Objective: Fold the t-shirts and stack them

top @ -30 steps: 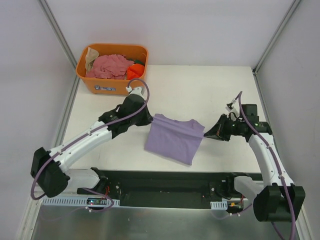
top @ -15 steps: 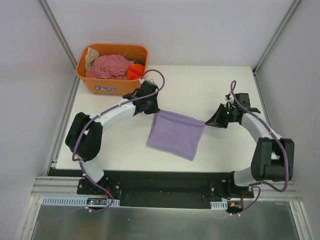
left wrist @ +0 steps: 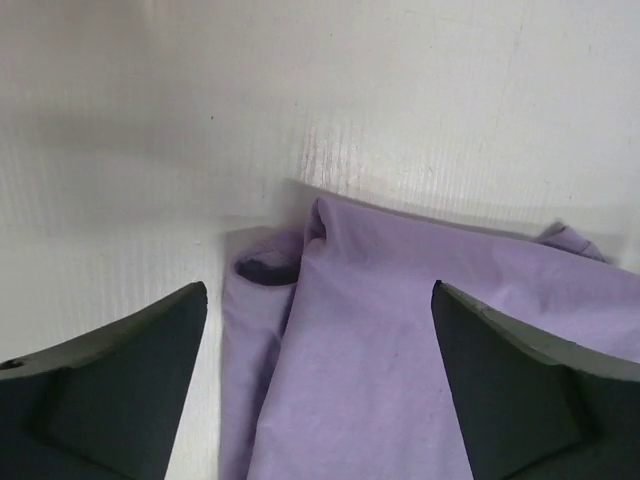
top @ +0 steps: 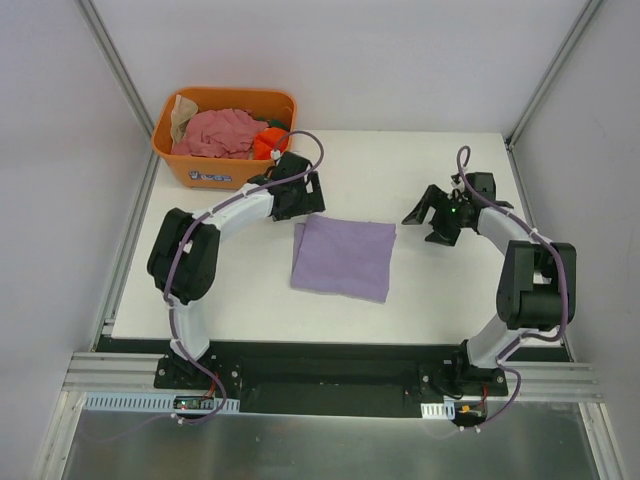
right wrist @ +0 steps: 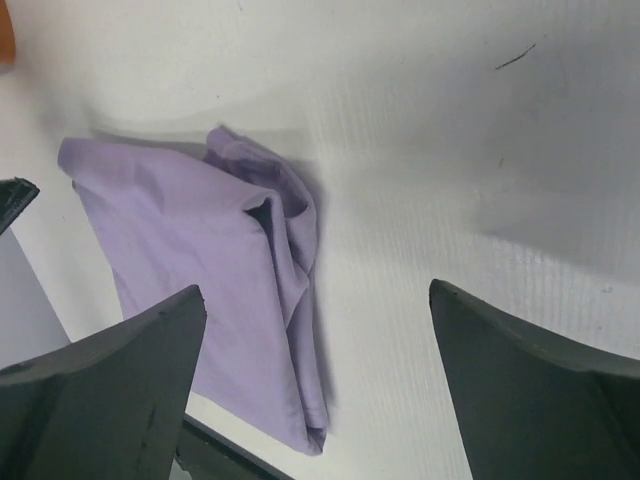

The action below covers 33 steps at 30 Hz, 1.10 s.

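The folded lavender t-shirt will be dragged, still folded, for stacking, so my left gripper will next pinch it by its layered side edge [top: 300, 243] [left wrist: 258, 335] beside this gripper.
A lavender t-shirt [top: 343, 257] lies folded in a flat rectangle on the middle of the white table [top: 400, 165]. My left gripper [top: 303, 203] hangs just past the shirt's far left corner, jaws wide open and holding nothing. In the left wrist view the shirt [left wrist: 400, 340] fills the space under the open left gripper [left wrist: 318, 300]. My right gripper [top: 430, 216] is open too, a little off the shirt's far right corner. Through the right gripper [right wrist: 316, 290] the shirt [right wrist: 190, 230] shows its bunched right edge. A pink t-shirt [top: 218, 130], an orange one [top: 266, 143] and a beige one [top: 181, 112] lie crumpled in the tub.
The orange plastic tub [top: 215, 172] stands at the table's far left corner, close behind my left gripper. Grey walls with metal posts close in the back and both sides. A black rail [top: 320, 355] runs along the near edge.
Both grippers opened and let go of the lavender shirt's far corners. The shirt dropped flat onto the table. Both arms reached farther back, and the grippers now stand off the cloth.
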### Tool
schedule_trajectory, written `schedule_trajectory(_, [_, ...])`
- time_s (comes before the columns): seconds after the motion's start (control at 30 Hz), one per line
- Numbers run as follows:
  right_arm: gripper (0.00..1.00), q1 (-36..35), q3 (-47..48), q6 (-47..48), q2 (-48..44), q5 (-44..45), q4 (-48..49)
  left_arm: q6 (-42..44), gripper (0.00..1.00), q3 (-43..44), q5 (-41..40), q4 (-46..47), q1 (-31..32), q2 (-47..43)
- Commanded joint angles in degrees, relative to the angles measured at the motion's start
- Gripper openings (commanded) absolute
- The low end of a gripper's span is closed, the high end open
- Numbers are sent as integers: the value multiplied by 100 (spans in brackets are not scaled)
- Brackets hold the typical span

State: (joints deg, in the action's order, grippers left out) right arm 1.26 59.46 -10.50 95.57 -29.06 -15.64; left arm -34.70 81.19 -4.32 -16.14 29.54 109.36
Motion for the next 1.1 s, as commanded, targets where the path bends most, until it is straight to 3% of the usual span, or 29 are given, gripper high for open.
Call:
schedule_trajectory(0.0, [96, -117, 14, 250, -678, 172, -272, 16, 99, -137, -201, -161, -1, -660])
schedule_trajectory(0.17, [96, -354, -698, 452, -2417, 996, -554, 217, 99, -779, 420, -161, -1, -1066])
schedule_trajectory(0.37, [96, -354, -1436, 619, -4299, 1623, -932, 394, 99, -1254, 1565, -83, -1, -724])
schedule_trajectory(0.6, [96, -345, -2061, 690, -5057, 1297, -1028, 349, 97, -1404, 1643, -3, 8, -390])
schedule_trajectory(0.73, [96, -345, -2053, 813, -5057, 1385, -1178, 385, 81, -1421, 1478, 6, 166, -196])
schedule_trajectory(0.8, [96, -345, -2061, 865, -5057, 1420, -1196, 350, 61, -1439, 1460, 6, 201, -100])
schedule_trajectory(0.93, [96, -337, -2053, 945, -5039, 1534, -1196, 236, 0, -1597, 1023, -47, 210, -169])
schedule_trajectory(1.07, [96, -328, -2061, 1006, -5066, 1710, -1258, 437, 0, -1983, 21, -301, 166, -818])
